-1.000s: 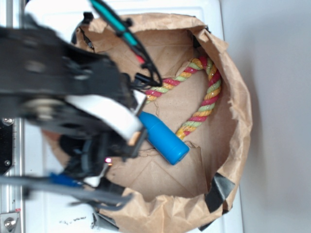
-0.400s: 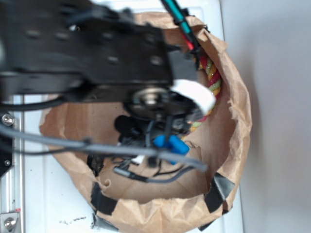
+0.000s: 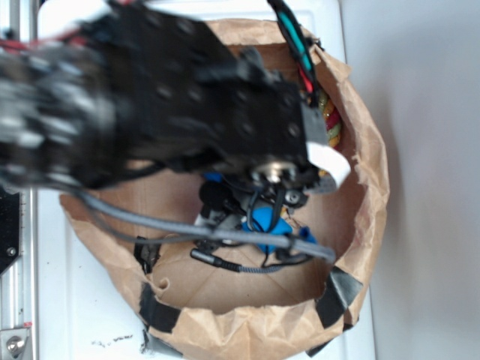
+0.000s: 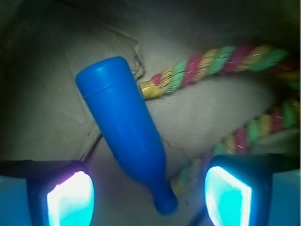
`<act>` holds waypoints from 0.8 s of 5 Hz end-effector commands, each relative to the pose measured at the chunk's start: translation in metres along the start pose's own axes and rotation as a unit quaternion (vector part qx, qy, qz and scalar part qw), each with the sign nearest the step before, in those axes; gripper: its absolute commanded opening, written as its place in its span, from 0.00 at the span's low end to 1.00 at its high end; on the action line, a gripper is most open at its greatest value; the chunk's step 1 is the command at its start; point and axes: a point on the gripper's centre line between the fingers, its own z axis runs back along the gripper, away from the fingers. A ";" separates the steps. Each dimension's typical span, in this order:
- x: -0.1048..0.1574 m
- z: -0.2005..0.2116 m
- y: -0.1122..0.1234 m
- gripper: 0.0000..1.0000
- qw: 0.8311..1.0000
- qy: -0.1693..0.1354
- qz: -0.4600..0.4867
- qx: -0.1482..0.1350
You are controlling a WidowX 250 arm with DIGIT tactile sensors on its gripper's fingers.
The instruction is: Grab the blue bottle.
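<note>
The robot's fingers are above the blue bottle (image 4: 124, 132) and would miss it if they closed now. The gripper should go about 4 cm toward the bottle's wide end and about 3 cm lower first, then close on the bottle.
The blue bottle (image 4: 124, 132) lies on its side on the brown paper floor of the bag, its narrow neck pointing toward me and its flat base away. My gripper (image 4: 149, 200) is open, and the neck lies below the gap between the two glowing pads (image 4: 70, 200) without touching either. In the exterior view the black arm hides most of the bottle (image 3: 264, 219); only a blue patch shows under the wrist, where the gripper (image 3: 259, 225) sits low inside the bag.
A red-yellow-green twisted rope (image 4: 207, 63) curves behind and to the right of the bottle, one end close to its body. The brown paper bag's crumpled wall (image 3: 367, 180) rings the whole space. Grey cables (image 3: 225, 236) hang across the bag.
The arm has swung from the bag's left side to over its middle and dropped lower. It now covers the bottle, which lay mostly visible a second ago.
</note>
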 end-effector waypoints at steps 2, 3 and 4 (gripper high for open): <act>0.040 0.000 -0.025 1.00 0.996 -0.045 -0.072 0.004; 0.043 -0.015 -0.022 1.00 0.996 -0.014 -0.091 0.019; 0.041 -0.016 -0.022 1.00 0.996 0.001 -0.087 0.012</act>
